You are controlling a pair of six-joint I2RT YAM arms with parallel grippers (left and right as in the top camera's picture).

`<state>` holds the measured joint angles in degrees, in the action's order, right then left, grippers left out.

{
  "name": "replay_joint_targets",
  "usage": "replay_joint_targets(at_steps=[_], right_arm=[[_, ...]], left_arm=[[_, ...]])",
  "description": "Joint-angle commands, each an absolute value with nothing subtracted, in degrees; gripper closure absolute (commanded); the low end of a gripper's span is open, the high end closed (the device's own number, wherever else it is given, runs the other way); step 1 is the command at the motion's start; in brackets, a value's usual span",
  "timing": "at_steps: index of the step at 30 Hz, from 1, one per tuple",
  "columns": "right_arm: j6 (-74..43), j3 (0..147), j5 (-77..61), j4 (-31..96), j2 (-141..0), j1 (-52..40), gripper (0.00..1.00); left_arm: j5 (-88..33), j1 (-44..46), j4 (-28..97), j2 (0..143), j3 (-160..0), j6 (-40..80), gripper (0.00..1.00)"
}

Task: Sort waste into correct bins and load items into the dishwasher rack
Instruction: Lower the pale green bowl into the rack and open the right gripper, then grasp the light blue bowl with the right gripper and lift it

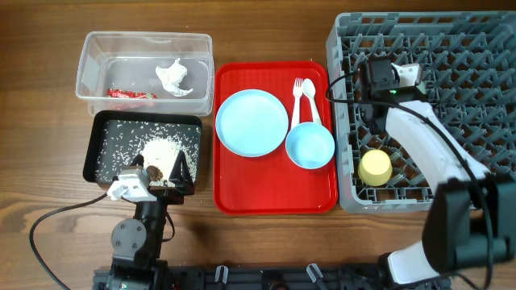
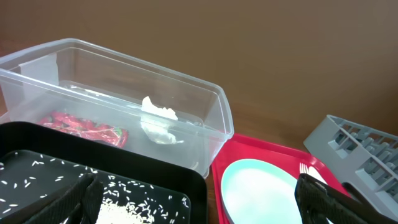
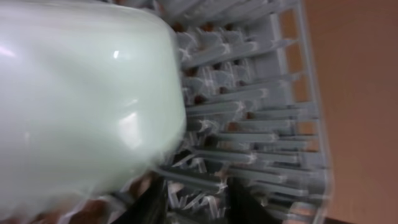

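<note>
I should next grab the bowl's rim with my right gripper on the side nearest the grey rack and leave the bowl's body free. Then I can load the blue bowl (image 1: 310, 147) into the grey rack.
My left gripper (image 1: 157, 174) (image 2: 199, 202) is open and empty over the near edge of the black tray (image 1: 101, 137) (image 2: 124, 158), which holds rice (image 1: 161, 149) and a brown lump (image 1: 151, 171). The clear tub (image 1: 145, 40) (image 2: 124, 62) holds the red wrapper (image 1: 129, 94) and the white tissue (image 1: 172, 77). The blue plate (image 1: 251, 122), blue bowl (image 1: 310, 147), fork (image 1: 297, 90) and spoon (image 1: 307, 97) lie on the red tray (image 1: 274, 197). My right gripper (image 1: 393, 80) (image 3: 198, 208) is open over the grey rack (image 1: 451, 48) (image 3: 249, 124). The pale green bowl (image 3: 81, 93) is beside it, outside the fingers. A yellow cup (image 1: 375, 167) sits in the rack.
The rack fills the right side, right up against the red tray's right edge. The tub and black tray stand one behind the other at the left. Bare wooden table lies along the front and far left. My right arm's cable loops over the rack's left wall.
</note>
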<state>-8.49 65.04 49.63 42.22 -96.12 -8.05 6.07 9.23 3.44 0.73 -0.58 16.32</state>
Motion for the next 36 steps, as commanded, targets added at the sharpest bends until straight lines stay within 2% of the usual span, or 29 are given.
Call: replay_joint_targets(at_steps=[1, 4, 5, 7, 10, 13, 18, 21, 23, 25, 26, 28, 30, 34, 36], right_arm=[[-10.1, 68.8, 35.0, 43.7, -87.1, -8.0, 0.5], [-10.1, 71.1, 21.3, 46.5, -80.4, -8.1, 0.5], [-10.3, 71.3, 11.8, 48.0, -76.7, -8.1, 0.5], [-12.3, 71.3, 1.1, 51.7, -73.7, -8.1, 0.54], [-10.4, 70.7, -7.6, 57.1, -74.0, -11.4, 0.57], [-7.6, 67.4, -10.1, 57.0, -76.1, -20.7, 0.51], [-10.1, 64.0, -10.1, 54.0, -84.9, -30.9, 0.52], [-7.7, 64.0, -6.8, 52.9, -88.8, -34.1, 0.52], [-14.0, 64.0, -0.6, 51.2, -89.5, -34.5, 0.53], [-14.9, 64.0, 2.9, 45.7, -89.5, -33.4, 0.52], [-13.7, 64.0, 6.3, 42.5, -89.5, -32.5, 0.56], [-9.3, 64.0, 12.9, 36.7, -89.6, -30.4, 0.59], [-1.7, 64.0, 13.3, 33.2, -90.1, -28.2, 0.61], [23.4, 64.0, 13.1, 32.2, -94.0, -25.5, 0.64], [30.9, 64.0, 10.8, 32.0, -96.7, -25.4, 0.64]], left_arm=[[5.6, 8.9, 3.5, 0.4, -0.3, 15.4, 0.0], [5.6, 8.9, 3.5, 0.4, -0.3, 15.4, 0.0], [5.6, 8.9, 3.5, 0.4, -0.3, 15.4, 0.0], [5.6, 8.9, 3.5, 0.4, -0.3, 15.4, 0.0], [5.6, 8.9, 3.5, 0.4, -0.3, 15.4, 0.0], [5.6, 8.9, 3.5, 0.4, -0.3, 15.4, 0.0], [5.6, 8.9, 3.5, 0.4, -0.3, 15.4, 0.0], [5.6, 8.9, 3.5, 0.4, -0.3, 15.4, 0.0], [5.6, 8.9, 3.5, 0.4, -0.3, 15.4, 0.0], [5.6, 8.9, 3.5, 0.4, -0.3, 15.4, 0.0], [5.6, 8.9, 3.5, 0.4, -0.3, 15.4, 0.0], [5.6, 8.9, 3.5, 0.4, -0.3, 15.4, 0.0], [5.6, 8.9, 3.5, 0.4, -0.3, 15.4, 0.0], [5.6, 8.9, 3.5, 0.4, -0.3, 15.4, 0.0], [5.6, 8.9, 3.5, 0.4, -0.3, 15.4, 0.0]])
